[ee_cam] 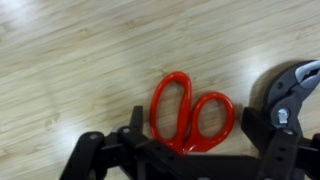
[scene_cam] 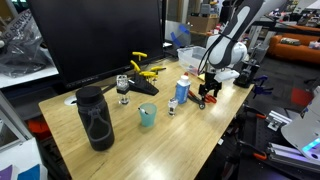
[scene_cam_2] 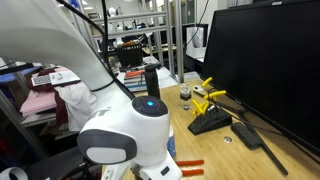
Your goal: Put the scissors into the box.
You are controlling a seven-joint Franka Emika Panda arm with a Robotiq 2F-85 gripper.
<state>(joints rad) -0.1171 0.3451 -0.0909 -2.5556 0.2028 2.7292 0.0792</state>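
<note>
My gripper closes on the scissors [ee_cam: 190, 110] now, since the fingers reach down to the tabletop on either side of the red-orange handles.
The scissors [ee_cam: 190, 110] have red-orange handles and lie flat on the wooden table. In the wrist view the handles sit between my gripper's [ee_cam: 195, 135] two black fingers, which stand apart on either side without touching them. The blades are hidden under the gripper body. In an exterior view the gripper [scene_cam: 208, 95] is low over the table's far right part. The handles also show in an exterior view [scene_cam_2: 188, 166], behind the arm. A whitish clear bin, probably the box [scene_cam: 186, 54], stands at the back of the table beyond the gripper.
A tall black bottle [scene_cam: 95, 120], a teal cup [scene_cam: 147, 115], a small blue-labelled bottle [scene_cam: 182, 90], a glass [scene_cam: 123, 88] and a yellow-and-black tool [scene_cam: 145, 72] stand on the table. A big monitor [scene_cam: 100, 40] is behind. A dark tool [ee_cam: 295, 85] lies right of the scissors.
</note>
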